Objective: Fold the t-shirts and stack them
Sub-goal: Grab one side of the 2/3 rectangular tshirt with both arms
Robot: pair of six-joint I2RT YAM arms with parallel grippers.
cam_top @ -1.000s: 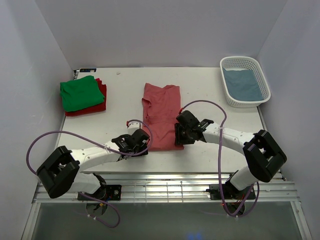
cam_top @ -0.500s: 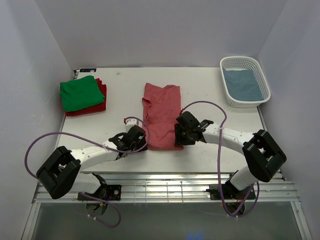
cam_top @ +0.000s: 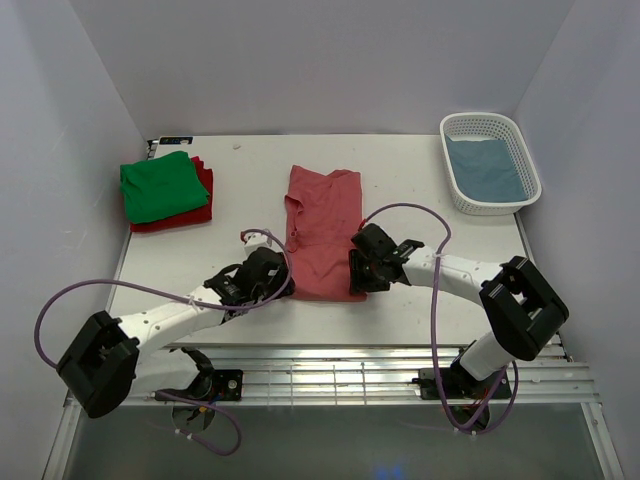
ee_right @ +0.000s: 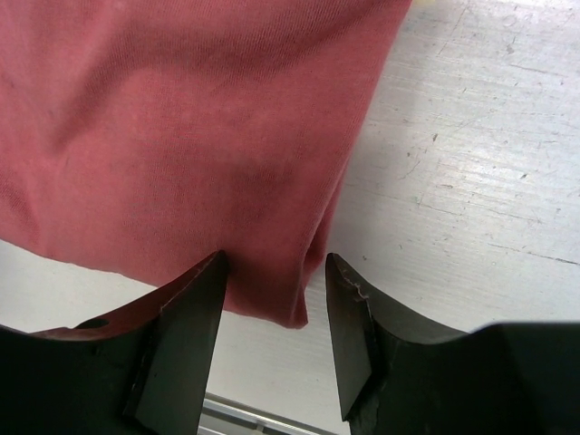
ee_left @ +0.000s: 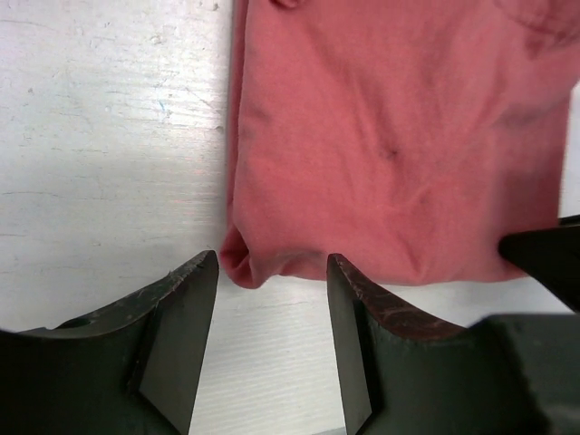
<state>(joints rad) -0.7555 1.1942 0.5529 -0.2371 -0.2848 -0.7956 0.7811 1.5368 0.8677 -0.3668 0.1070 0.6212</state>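
The t-shirt's near end needs to be folded over, so the robot's right gripper has to grab the dusty pink t-shirt's near corner point(cam_top: 358, 295) point(ee_right: 280, 292) next, opposite the left gripper's corner.
A dusty pink t-shirt point(cam_top: 322, 230) lies folded lengthwise in the middle of the table. My left gripper point(cam_top: 275, 281) is open at its near left corner. In the left wrist view that rolled corner point(ee_left: 241, 266) sits just ahead of the gap of the left gripper point(ee_left: 272, 265). My right gripper point(cam_top: 357, 272) is open at the near right corner. In the right wrist view the pink t-shirt point(ee_right: 181, 136) reaches down between the jaws of the right gripper point(ee_right: 276, 265). A green t-shirt point(cam_top: 158, 185) lies folded on a dark red one point(cam_top: 203, 206) at the back left. A grey-blue t-shirt point(cam_top: 487, 168) lies in the basket.
The white lattice basket point(cam_top: 455, 186) stands at the back right corner. The table's near edge and a metal rail point(cam_top: 330, 375) run just behind both grippers. Side walls close in left and right.
The left arm has raised its gripper and shifted it slightly left at the pink shirt's near left corner. The right gripper has barely shifted and stands slightly wider.
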